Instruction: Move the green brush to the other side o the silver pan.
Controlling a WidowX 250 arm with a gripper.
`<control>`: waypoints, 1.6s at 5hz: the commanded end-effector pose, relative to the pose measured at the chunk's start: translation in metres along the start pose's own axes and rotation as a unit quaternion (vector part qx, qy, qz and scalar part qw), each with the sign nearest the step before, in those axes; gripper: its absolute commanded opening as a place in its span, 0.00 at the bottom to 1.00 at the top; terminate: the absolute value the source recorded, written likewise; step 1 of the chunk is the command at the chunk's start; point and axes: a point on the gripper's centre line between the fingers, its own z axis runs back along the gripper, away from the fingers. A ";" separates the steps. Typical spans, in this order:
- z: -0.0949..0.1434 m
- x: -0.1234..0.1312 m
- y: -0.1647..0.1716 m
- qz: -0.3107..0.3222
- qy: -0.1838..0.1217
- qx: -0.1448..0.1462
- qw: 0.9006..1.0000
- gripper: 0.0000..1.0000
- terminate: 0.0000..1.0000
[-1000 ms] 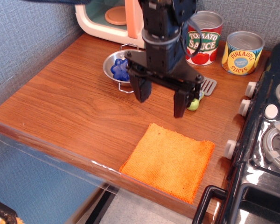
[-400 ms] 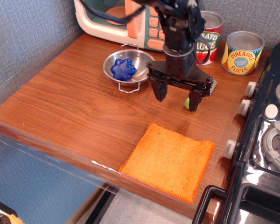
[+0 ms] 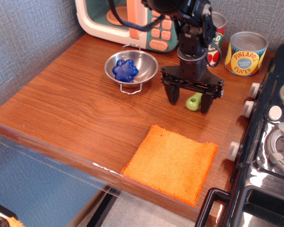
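Note:
The gripper grabs the green spatula by its lime-green handle (image 3: 195, 100) next, to move it to the other side of the silver pan (image 3: 146, 69).
The green spatula (image 3: 194, 101) lies on the wooden counter to the right of the silver pan (image 3: 146, 69); only the lime-green handle end with its hole shows, and the grey head is hidden behind the arm. My gripper (image 3: 189, 102) is open and low over the spatula, one finger (image 3: 173, 96) to the left of the handle and the other to its right. The handle lies between the fingers, closer to the right one. The pan holds a blue flower-shaped toy (image 3: 125, 70).
An orange cloth (image 3: 173, 161) lies near the front edge. A tomato sauce can (image 3: 217, 35) and a pineapple slices can (image 3: 245, 53) stand at the back right. A toy microwave (image 3: 123, 19) stands at the back. A black stove (image 3: 270, 142) borders the right side.
My gripper has moved back and to the right, away from the camera, and come down around the spatula handle. It has stayed open. The spatula and pan have not moved.

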 end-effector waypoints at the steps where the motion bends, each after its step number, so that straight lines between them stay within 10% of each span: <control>1: 0.010 0.005 -0.005 0.001 -0.016 0.003 1.000 0.00 0.00; 3: 0.023 0.003 -0.007 -0.001 -0.018 0.007 1.000 0.00 0.00; 6: 0.157 -0.047 0.068 0.068 -0.103 0.063 0.990 0.00 0.00; 8: 0.122 -0.071 0.169 0.084 -0.027 0.055 0.995 0.00 0.00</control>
